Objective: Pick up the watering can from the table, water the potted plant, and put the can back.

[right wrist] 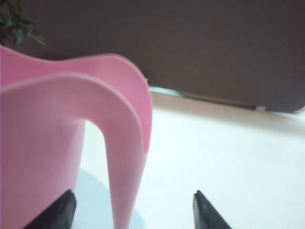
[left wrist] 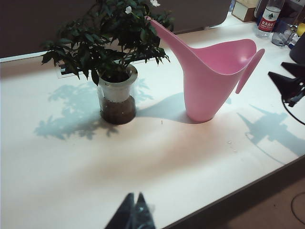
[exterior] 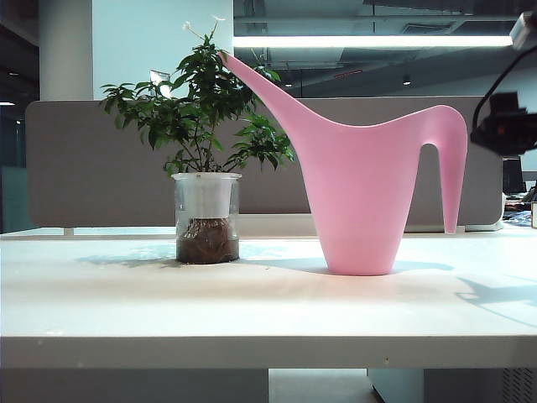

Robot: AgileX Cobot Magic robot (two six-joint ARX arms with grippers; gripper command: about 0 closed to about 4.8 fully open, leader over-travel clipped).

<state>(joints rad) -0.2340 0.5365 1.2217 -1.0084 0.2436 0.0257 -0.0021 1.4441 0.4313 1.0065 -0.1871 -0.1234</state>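
I will next grab the watering can with my right gripper by its arched handle (exterior: 453,172) (right wrist: 128,157), which hangs slim while the can's body is wide.
The pink watering can (exterior: 361,193) stands upright on the white table (exterior: 252,311), its long spout slanting up into the leaves of the potted plant (exterior: 205,126). The plant sits in a clear glass jar just left of the can. My right gripper (right wrist: 133,195) is open, and the can's arched handle (right wrist: 128,157) hangs ahead in line with the gap between its fingers. In the exterior view this right gripper (exterior: 503,126) hovers right of the handle, apart from it. My left gripper (left wrist: 135,194) is shut on nothing, above the table's near edge, far from both can (left wrist: 214,76) and plant (left wrist: 109,43).
A grey partition (exterior: 84,168) runs along the back of the table. In the left wrist view a plastic bottle (left wrist: 269,19), a glass (left wrist: 283,36) and a box (left wrist: 245,9) stand at the far corner. The table's front edge (exterior: 252,351) is thick and pale.
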